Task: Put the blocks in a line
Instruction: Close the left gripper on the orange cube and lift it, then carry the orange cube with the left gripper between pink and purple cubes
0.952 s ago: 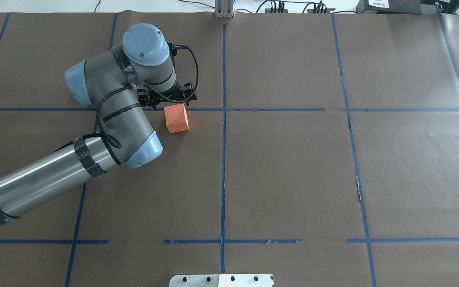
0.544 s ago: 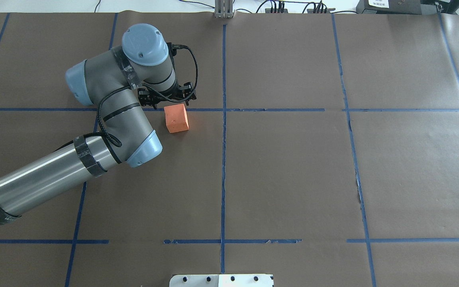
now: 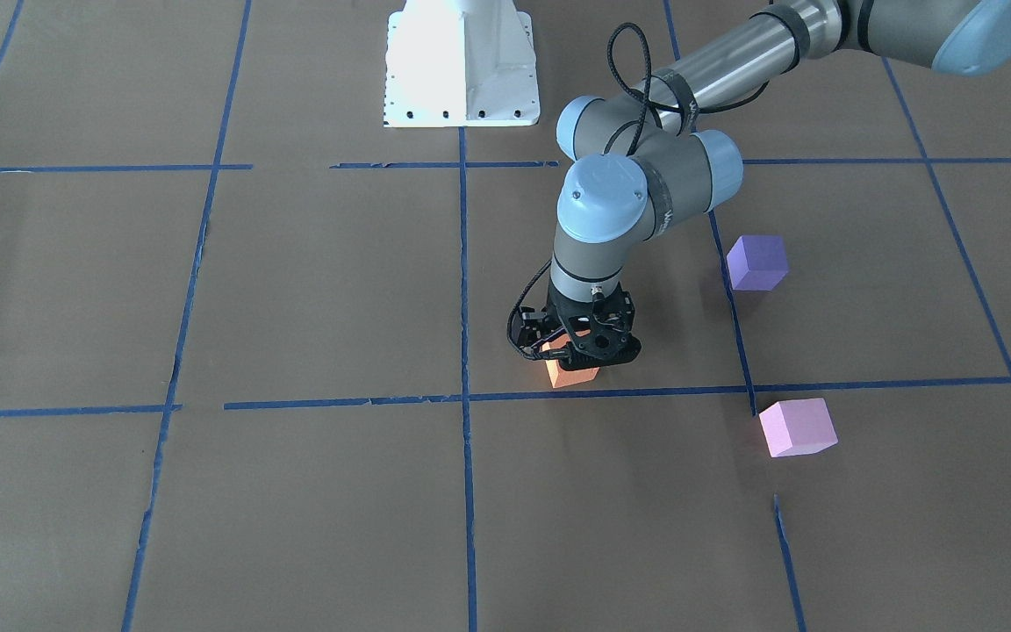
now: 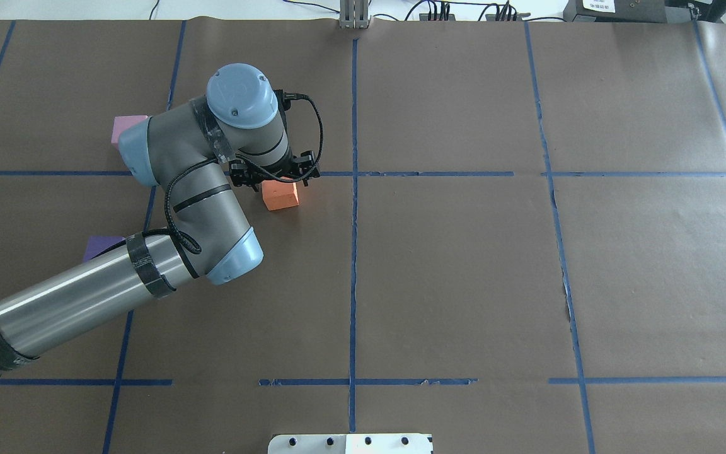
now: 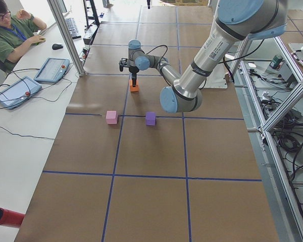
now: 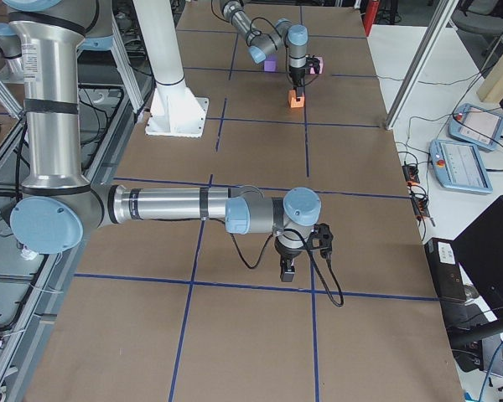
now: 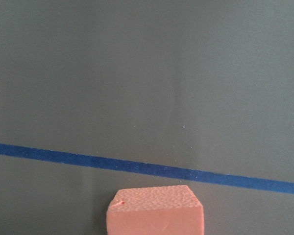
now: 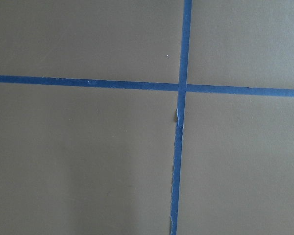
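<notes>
My left gripper grips the orange block (image 3: pixel 572 376) by its opposite sides next, to line it up with the other blocks.
The orange block (image 3: pixel 572 376) lies by a blue tape line near the table's middle. My left gripper (image 3: pixel 576 351) points straight down and stands open right over it, its jaws spread wider than the block. In the overhead view the gripper (image 4: pixel 275 179) covers the orange block's (image 4: pixel 280 196) far edge. The left wrist view shows the block (image 7: pixel 156 211) at the bottom edge. The violet-purple block (image 3: pixel 756 262) and the light pink block (image 3: pixel 797 427) lie apart, further to my left. My right gripper (image 6: pixel 287 270) shows only in the exterior right view; I cannot tell its state.
Blue tape lines (image 4: pixel 353 252) divide the brown paper table into a grid. A white arm mount (image 3: pixel 462 66) stands at the robot's edge. An operator (image 5: pixel 10 35) sits at a side bench with tablets (image 5: pixel 50 69). The left forearm (image 4: pixel 73 302) hides part of the violet-purple block (image 4: pixel 101 244).
The left arm has moved toward the robot, bringing the gripper from beyond the orange block to over it. The pink and violet-purple blocks now show beside the arm. The orange block has not moved.
</notes>
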Controlling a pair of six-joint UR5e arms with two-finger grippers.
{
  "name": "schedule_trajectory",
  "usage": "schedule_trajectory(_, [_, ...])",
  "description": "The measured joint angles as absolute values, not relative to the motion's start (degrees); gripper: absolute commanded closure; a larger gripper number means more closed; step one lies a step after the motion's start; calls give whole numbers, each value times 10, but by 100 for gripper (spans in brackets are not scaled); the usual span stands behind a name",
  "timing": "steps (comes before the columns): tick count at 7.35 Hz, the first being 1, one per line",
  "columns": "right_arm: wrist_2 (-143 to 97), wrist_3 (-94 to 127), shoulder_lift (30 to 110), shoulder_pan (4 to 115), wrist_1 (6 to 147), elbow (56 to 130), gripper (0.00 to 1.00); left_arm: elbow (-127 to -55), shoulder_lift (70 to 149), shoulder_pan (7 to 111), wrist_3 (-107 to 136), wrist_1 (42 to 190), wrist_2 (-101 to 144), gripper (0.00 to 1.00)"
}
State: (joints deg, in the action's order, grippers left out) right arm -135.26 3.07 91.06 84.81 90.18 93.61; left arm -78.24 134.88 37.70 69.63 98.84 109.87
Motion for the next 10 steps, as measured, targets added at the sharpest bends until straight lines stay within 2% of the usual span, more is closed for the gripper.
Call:
schedule_trajectory(2, [-1353,31,911,848,902,936,0,-776,1348,375,697,991,1098,13])
schedule_trajectory(3, [-1353,31,911,848,902,936,0,-773,1348,375,697,992,1098,22])
schedule_trajectory(4, [-1353,31,911,848,902,936,0,-769,1348,374,697,996,1098,39])
schedule_trajectory(6, [-1353,31,911,848,902,936,0,-764,1350,376,697,1001,1098,83])
schedule_trajectory(7, [-1353,31,911,848,902,936,0,-766,1351,381,696,1000,1099,95])
schedule_trajectory(9, [-1353,31,911,848,902,936,0,-806,1349,405,688,975,1116,98])
schedule_trajectory(10, [-1353,31,911,848,902,936,0,-854,1340,416,671,935,1124,98])
